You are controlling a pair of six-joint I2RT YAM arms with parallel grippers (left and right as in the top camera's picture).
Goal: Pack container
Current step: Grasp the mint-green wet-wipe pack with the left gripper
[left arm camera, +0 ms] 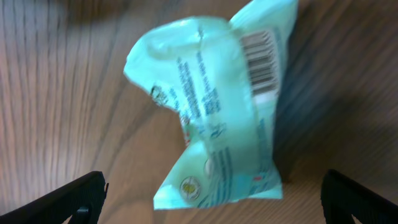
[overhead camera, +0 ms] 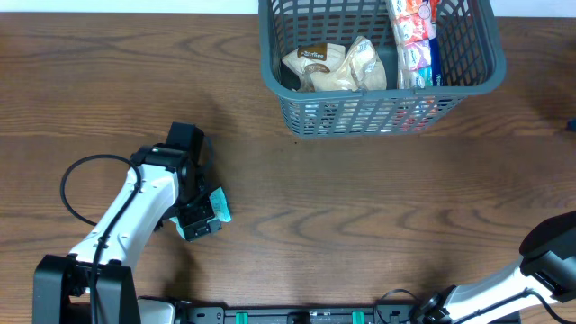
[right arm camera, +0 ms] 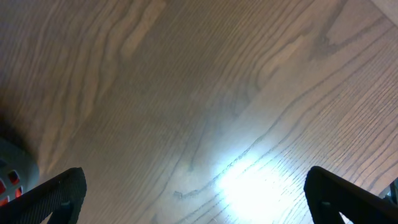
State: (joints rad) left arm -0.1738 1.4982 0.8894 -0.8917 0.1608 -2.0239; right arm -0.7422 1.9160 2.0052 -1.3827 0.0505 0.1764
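I need to lower my left gripper before I close it on the teal packet, as its fingers are short of the teal packet's middle and still above the packet.
The container is a dark grey-blue mesh basket at the top middle of the overhead view. It holds beige snack packets and red-white and blue packets. A mint-green wet-wipe pack lies on the wooden table under my left gripper; it also shows in the overhead view. My left gripper is open, its fingers wide apart on either side of the pack's near end, not touching it. My right gripper is open and empty above bare table.
The right arm sits at the bottom right corner of the table. The left arm's black cable loops at the left. A corner of the container shows at the right wrist view's left edge.
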